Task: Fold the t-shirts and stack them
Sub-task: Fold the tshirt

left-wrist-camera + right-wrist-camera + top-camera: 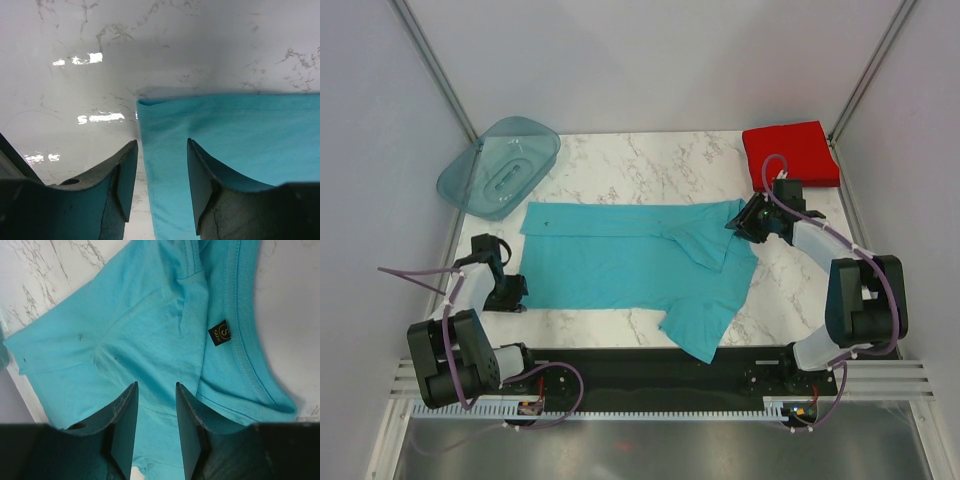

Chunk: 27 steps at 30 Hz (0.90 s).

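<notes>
Next, my left gripper grabs the turquoise t-shirt (630,262) at its near hem corner (526,303), to fold that near side of the t-shirt over its body.
The turquoise t-shirt (630,262) lies spread on the marble table, one sleeve folded in over the body, the other sleeve at the near edge. The red t-shirt (790,154) sits as a folded square at the back right. My left gripper (510,294) is open at the shirt's near left hem corner; in the left wrist view the side edge (150,150) runs between the fingers. My right gripper (738,222) is open over the collar end; the right wrist view shows the collar and label (219,333) and folded sleeve under the fingers.
A translucent teal plastic tray (500,166) lies at the back left, just beyond the shirt's far left corner. Metal frame posts stand at the back corners. The black base rail runs along the near edge.
</notes>
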Available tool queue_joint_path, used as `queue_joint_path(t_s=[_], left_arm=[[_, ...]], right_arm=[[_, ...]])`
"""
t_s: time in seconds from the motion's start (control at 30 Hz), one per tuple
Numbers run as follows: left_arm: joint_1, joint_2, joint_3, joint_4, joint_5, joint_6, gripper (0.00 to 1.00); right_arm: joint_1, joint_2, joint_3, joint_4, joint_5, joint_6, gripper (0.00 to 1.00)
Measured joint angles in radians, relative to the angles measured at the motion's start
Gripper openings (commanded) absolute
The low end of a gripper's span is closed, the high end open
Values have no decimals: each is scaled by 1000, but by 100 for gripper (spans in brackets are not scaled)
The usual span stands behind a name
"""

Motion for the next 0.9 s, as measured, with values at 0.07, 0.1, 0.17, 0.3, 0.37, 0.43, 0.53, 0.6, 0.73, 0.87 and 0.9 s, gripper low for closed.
queue_joint_path(t_s=[0.07,0.1,0.17,0.3,0.37,0.43,0.53,0.6,0.73,0.87,0.9], left_arm=[[5,2,-12,11,0,0,50],[6,4,-15,15,0,0,48],[7,16,-16,27,0,0,47],[10,43,-13,30,0,2,35],[13,48,-11,18,0,6,23],[13,48,-11,11,1,8,5],[13,48,-10,23,5,9,2],[13,47,-10,23,8,10,2],[13,46,-10,27,10,11,2],[13,48,-10,35,18,13,2],[13,49,-10,36,19,15,2]], right_arm=[[2,-12,-2,-8,6,0,43],[4,-21,-5,-13,8,0,44],[13,-58,-26,-34,28,-3,45],[56,-167,-105,-91,63,-4,45],[97,-239,-161,-125,82,3,45],[153,-315,-218,-163,100,18,45],[255,-429,-282,-227,122,53,45],[331,-508,-315,-268,134,87,46],[454,-678,-391,-345,145,169,46],[550,-822,-438,-446,168,243,46],[568,-846,-441,-473,171,259,46]])
